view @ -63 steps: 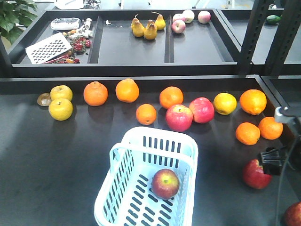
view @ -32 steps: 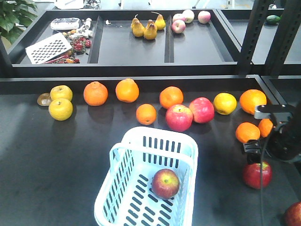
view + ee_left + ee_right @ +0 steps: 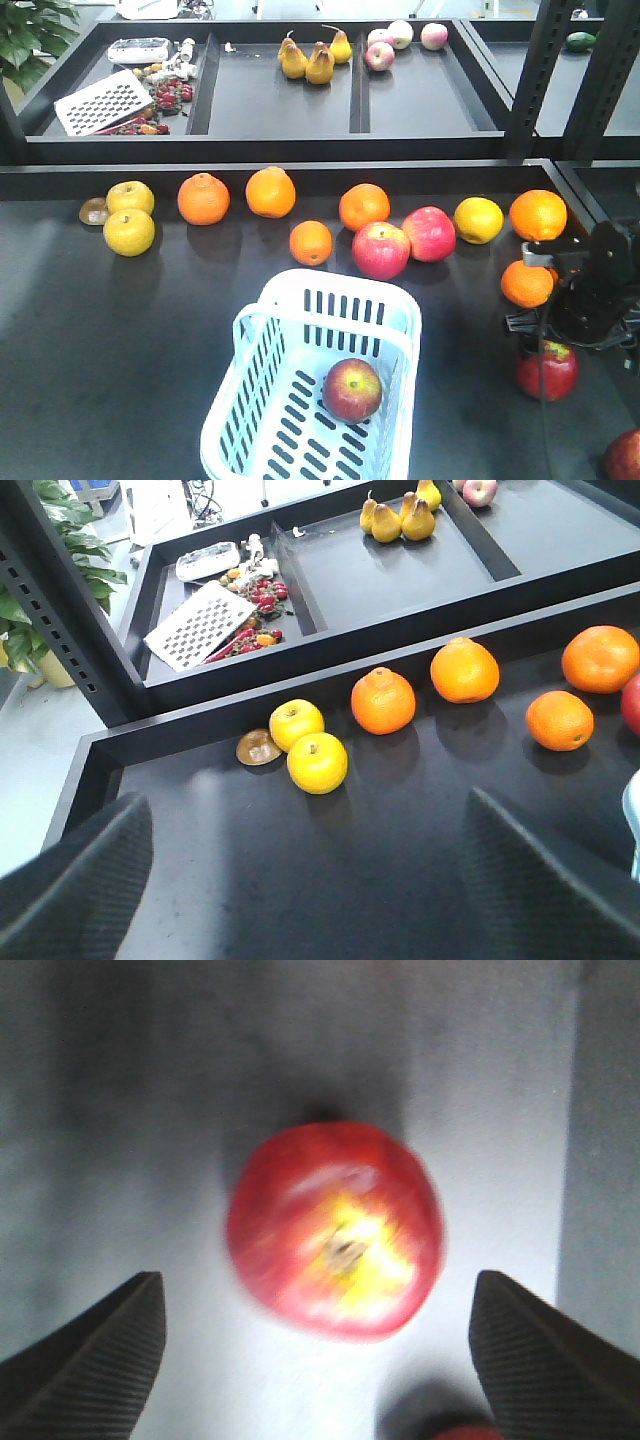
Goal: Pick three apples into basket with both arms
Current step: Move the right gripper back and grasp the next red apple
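Observation:
My right gripper should grab the red apple by its round sides next, to add another apple to the basket (image 3: 262, 405).
One maroon apple (image 3: 351, 390) lies inside the pale blue-white basket (image 3: 262, 405). A second apple (image 3: 547, 372) sits on the table at the right, and a third (image 3: 625, 456) shows at the bottom right corner. My right gripper (image 3: 572, 325) hangs open just above the second apple. In the right wrist view that apple (image 3: 336, 1230) lies between and ahead of the open fingertips (image 3: 90, 1365), untouched. My left gripper (image 3: 310, 880) is open and empty over bare table, left of the basket's edge (image 3: 633, 810).
Oranges (image 3: 526, 283), yellow fruit (image 3: 129, 232) and two lighter pink-red apples (image 3: 381, 250) lie in a row behind the basket. A raised black ledge and trays with pears (image 3: 306, 60) and a grater (image 3: 103, 102) stand behind. A black post (image 3: 537, 70) rises at the right.
My right arm has come in from the right edge and moved left and down, so the gripper now hovers directly over the apple on the table. The basket and fruit have not moved.

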